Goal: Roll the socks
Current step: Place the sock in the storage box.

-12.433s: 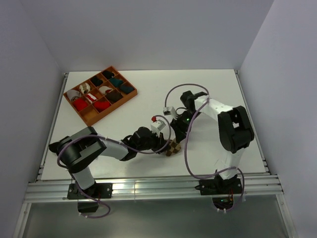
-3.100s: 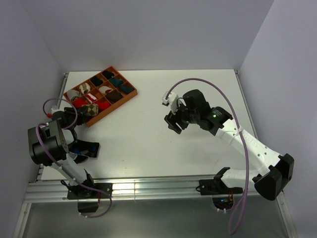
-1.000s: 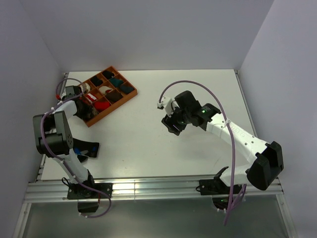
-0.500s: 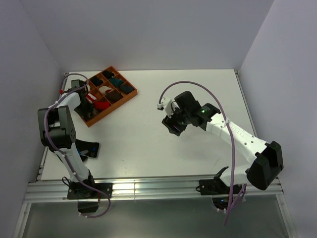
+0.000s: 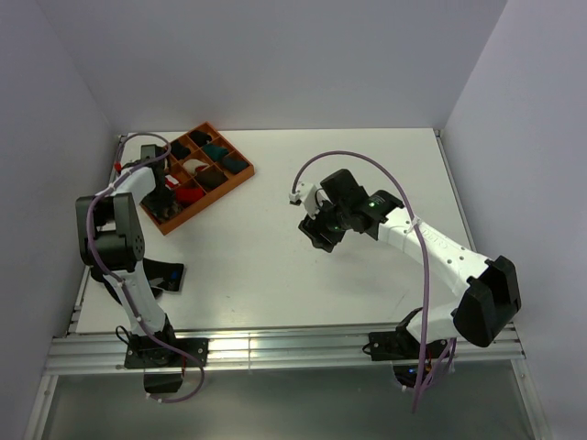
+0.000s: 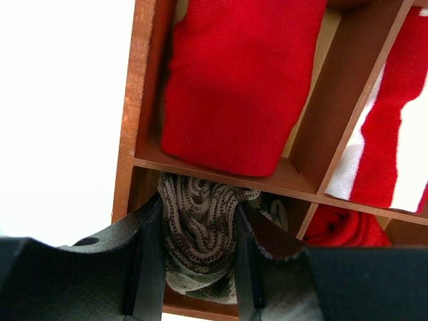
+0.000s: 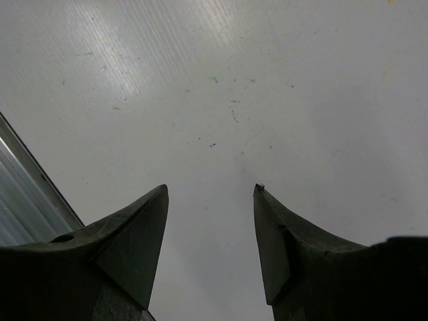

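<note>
My left gripper needs to open now, because the sock roll is inside the corner section of the tray, between the tray's outer side and the divider, and would stay there.
In the left wrist view my left gripper [image 6: 198, 257] is shut on a tan-and-dark-brown knit sock roll [image 6: 200, 231]. It holds the roll in the corner compartment of the orange wooden tray [image 6: 221, 171], near the tray's outer wall. In the top view the left gripper [image 5: 158, 186] is over the tray's left side and hides the roll. The red-and-white striped roll can be made out. My right gripper [image 5: 322, 235] is open and empty over bare table, also shown in the right wrist view [image 7: 210, 194].
The tray [image 5: 241, 180] stands at the back left with several compartments of sock rolls. A plain red roll [image 6: 241, 80] fills the compartment beyond the held roll. A red-and-white striped roll [image 6: 384, 150] lies to its right. A metal rail [image 7: 20, 194] edges the table.
My left gripper has moved back and left from mid-table to the tray and now holds the roll. The right arm has moved up.
</note>
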